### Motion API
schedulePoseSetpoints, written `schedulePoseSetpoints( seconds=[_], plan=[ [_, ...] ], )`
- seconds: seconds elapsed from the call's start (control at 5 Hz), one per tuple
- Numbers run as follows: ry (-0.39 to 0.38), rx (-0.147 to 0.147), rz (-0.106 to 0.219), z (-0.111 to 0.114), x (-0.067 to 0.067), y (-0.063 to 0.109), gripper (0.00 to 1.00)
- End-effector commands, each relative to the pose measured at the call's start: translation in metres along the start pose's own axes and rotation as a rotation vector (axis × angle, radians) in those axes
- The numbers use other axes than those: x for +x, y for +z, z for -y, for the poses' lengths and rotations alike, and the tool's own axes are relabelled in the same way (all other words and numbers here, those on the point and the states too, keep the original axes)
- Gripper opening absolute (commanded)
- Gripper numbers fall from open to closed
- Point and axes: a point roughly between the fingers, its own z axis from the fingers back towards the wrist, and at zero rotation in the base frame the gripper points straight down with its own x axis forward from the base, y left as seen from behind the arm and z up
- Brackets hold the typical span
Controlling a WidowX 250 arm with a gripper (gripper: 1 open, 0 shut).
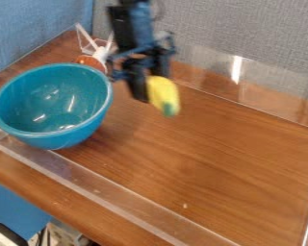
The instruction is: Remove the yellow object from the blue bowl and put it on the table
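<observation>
The robot needs to keep its gripper closed on the banana and lower it about 6 cm toward the table before letting go, because the banana's lower end (171, 110) hangs in the air above the wood.
The yellow object (164, 96), a small curved toy banana, hangs in the air above the table (208, 144), to the right of the blue bowl (50, 104). My gripper (151, 85) points down and is shut on the banana's upper end, its black fingers on either side. The bowl sits at the left of the table, glossy teal, with nothing visible inside. The banana is somewhat blurred.
Clear acrylic walls (246, 72) run along the table's back and front edges. A small orange-and-white thing (92, 58) stands behind the bowl near the back wall. Bare wood spreads to the right of the bowl.
</observation>
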Motion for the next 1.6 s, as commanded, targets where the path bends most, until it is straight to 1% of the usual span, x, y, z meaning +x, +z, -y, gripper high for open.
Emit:
schedulePoseSetpoints(
  seconds=[0.0, 0.2, 0.4, 0.6, 0.8, 1.2, 1.4],
  plan=[
    [-0.093, -0.024, 0.041, 0.013, -0.033, -0.011, 0.00],
    [-0.134, -0.040, 0.071, 0.013, -0.037, -0.030, 0.00],
    [-0.197, -0.061, 0.125, 0.009, -0.025, -0.036, 0.00],
    [-0.211, -0.087, 0.177, 0.005, -0.009, -0.037, 0.00],
    [-0.211, -0.111, 0.210, 0.003, 0.008, -0.037, 0.00],
    [-0.161, -0.125, 0.218, -0.017, 0.012, -0.029, 0.00],
    [-0.153, -0.119, 0.224, -0.024, 0.014, -0.032, 0.00]
  ],
)
